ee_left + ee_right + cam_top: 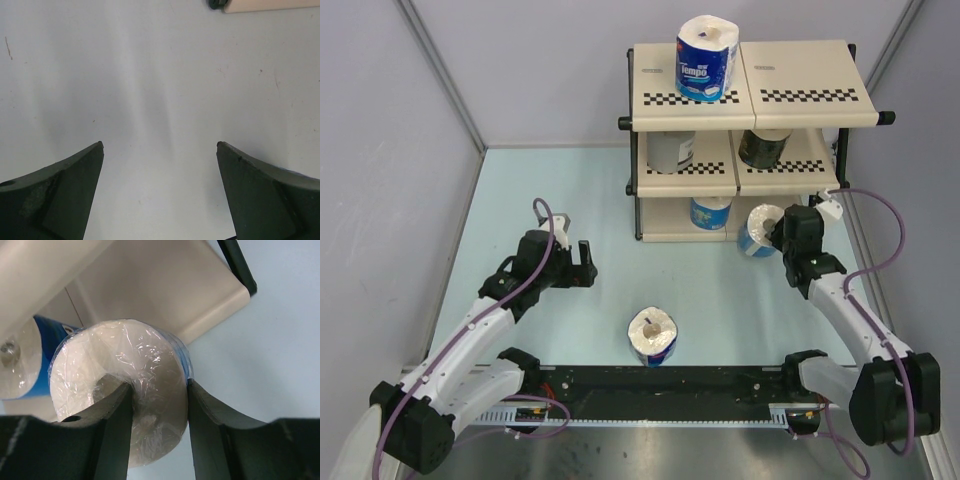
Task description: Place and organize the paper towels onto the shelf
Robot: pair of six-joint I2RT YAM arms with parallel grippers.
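Observation:
My right gripper needs to hold the roll and move it about 8 cm outward, onto the shelf's bottom panel, because the roll would end over the panel's front edge if I opened now.
The shelf stands at the back right. A blue-wrapped roll stands on its top tier, a grey roll and a dark roll on the middle tier, a blue-wrapped roll on the bottom tier. My right gripper is shut on another blue-wrapped roll, one finger in its core, one outside, at the shelf's bottom front; the right wrist view shows this roll. One more wrapped roll stands on the table in front. My left gripper is open and empty.
The shelf's bottom panel and black frame leg lie just behind the held roll. A black rail runs along the near edge between the arm bases. Grey walls close the left and back.

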